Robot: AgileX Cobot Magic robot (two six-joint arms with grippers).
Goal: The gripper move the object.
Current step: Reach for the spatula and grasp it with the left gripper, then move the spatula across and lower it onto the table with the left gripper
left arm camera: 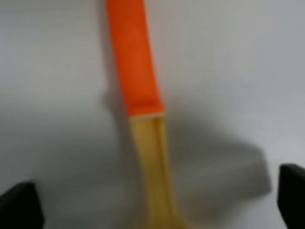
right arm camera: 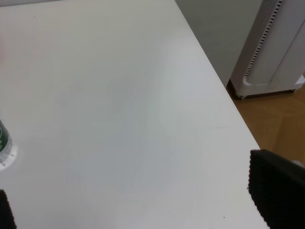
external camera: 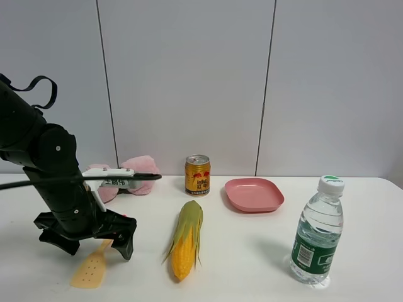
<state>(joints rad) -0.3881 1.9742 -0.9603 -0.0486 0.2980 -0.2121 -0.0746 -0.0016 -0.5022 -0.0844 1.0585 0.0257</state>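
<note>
I should close my left gripper on the spatula, since the fingers reach down to the table on either side of the spatula's neck (external camera: 106,243) (left arm camera: 156,169).
The pale-yellow spatula (external camera: 89,270) lies flat on the white table at the front left, its perforated blade toward the front edge. My left gripper (external camera: 93,244) hangs low over its handle with the jaws wide apart, one on each side, not touching it. In the left wrist view the orange handle (left arm camera: 136,57) and yellow neck run between the two black fingertips (left arm camera: 19,205), and the gripper (left arm camera: 155,205) is open. My right gripper (right arm camera: 143,205) is open and empty over bare table; it is out of the exterior high view.
A corn cob with green husk (external camera: 186,239) lies right of the spatula. Behind stand a gold can (external camera: 197,175), a pink plate (external camera: 254,194) and a pink soft object (external camera: 135,173). A water bottle (external camera: 318,229) stands front right. The right wrist view shows the table's edge (right arm camera: 224,95) and a white appliance (right arm camera: 276,52).
</note>
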